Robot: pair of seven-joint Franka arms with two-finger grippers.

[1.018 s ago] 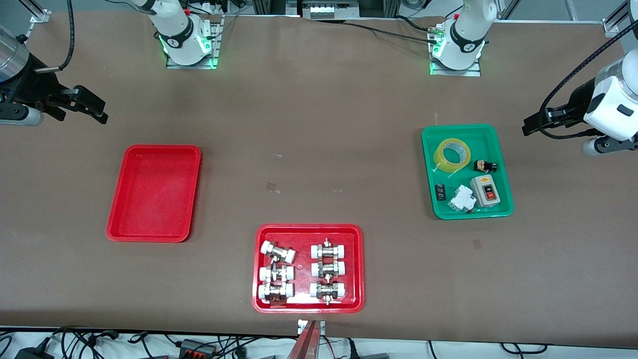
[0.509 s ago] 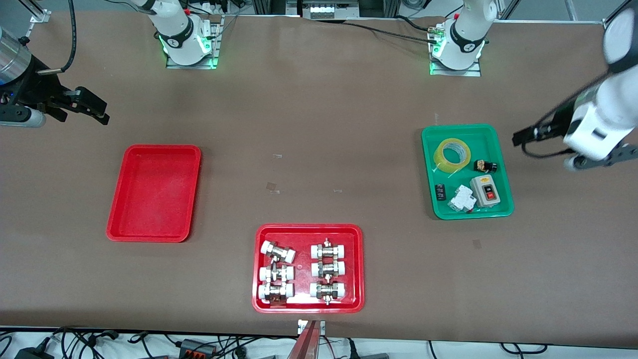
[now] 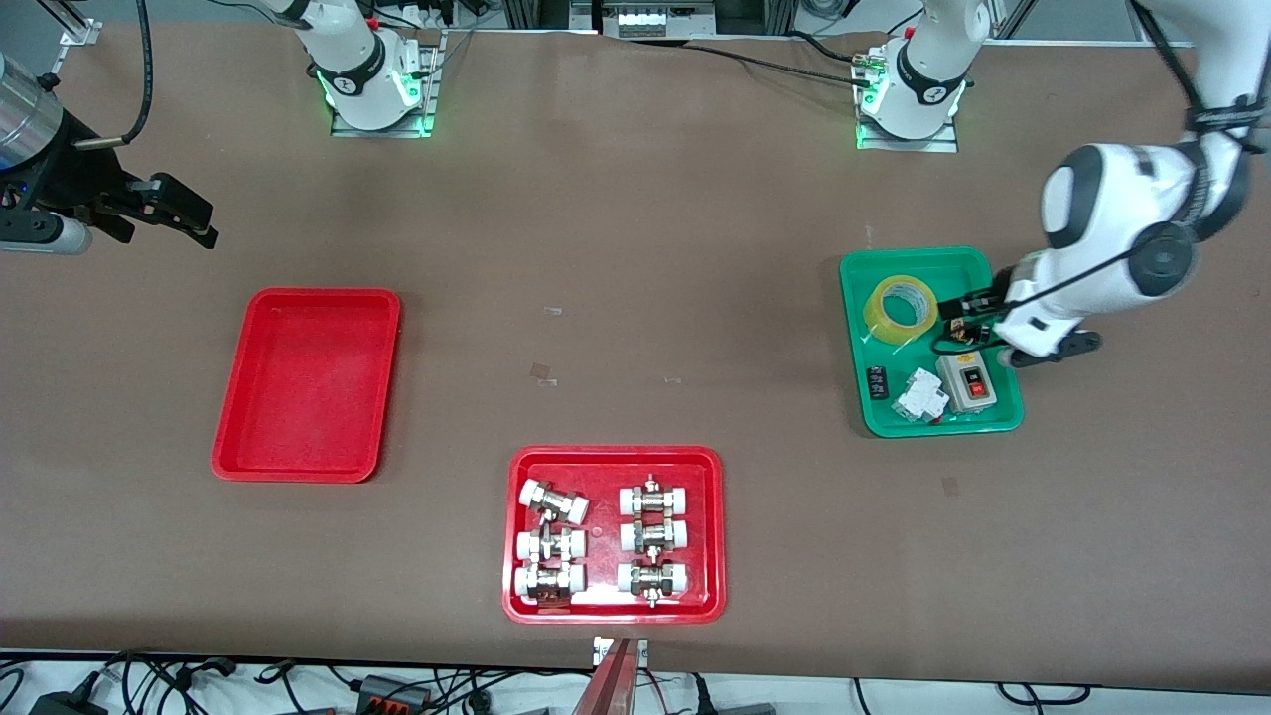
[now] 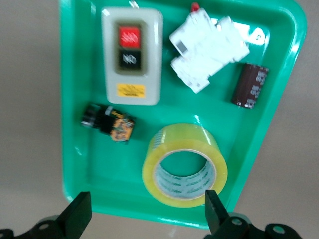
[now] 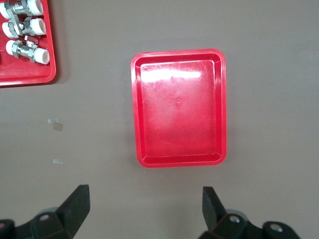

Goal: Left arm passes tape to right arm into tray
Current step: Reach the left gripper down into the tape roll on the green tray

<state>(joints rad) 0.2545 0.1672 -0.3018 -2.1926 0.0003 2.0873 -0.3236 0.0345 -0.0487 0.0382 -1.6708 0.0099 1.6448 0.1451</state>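
The tape roll is wider than my open fingers, so my left gripper will grab it by its ring side (image 3: pixel 928 294), with one finger inside the tape roll's open hole (image 3: pixel 901 310).
The yellow tape roll (image 3: pixel 901 309) lies flat in the green tray (image 3: pixel 856 397), in the corner farthest from the front camera and toward the right arm's end. My left gripper (image 3: pixel 956 323) hovers open and empty over that tray, beside the tape. In the left wrist view the tape (image 4: pixel 172 144) lies just ahead of the open left gripper (image 4: pixel 147 206), not between its fingers. The plain red tray (image 3: pixel 308 384) is empty toward the right arm's end. My right gripper (image 3: pixel 184 220) waits open and empty in the air near it. The right wrist view shows the red tray (image 5: pixel 179 107) ahead of the open right gripper (image 5: pixel 144 196).
The green tray also holds a grey switch box (image 3: pixel 965 380), a white breaker (image 3: pixel 918 395), a dark capacitor (image 4: pixel 250 84) and a small black-orange part (image 4: pixel 109 123). A red tray of white-capped metal fittings (image 3: pixel 614 533) sits near the front edge, mid-table.
My left arm has swung in from the table's end and lowered its gripper over the green tray beside the tape. The right arm has barely moved.
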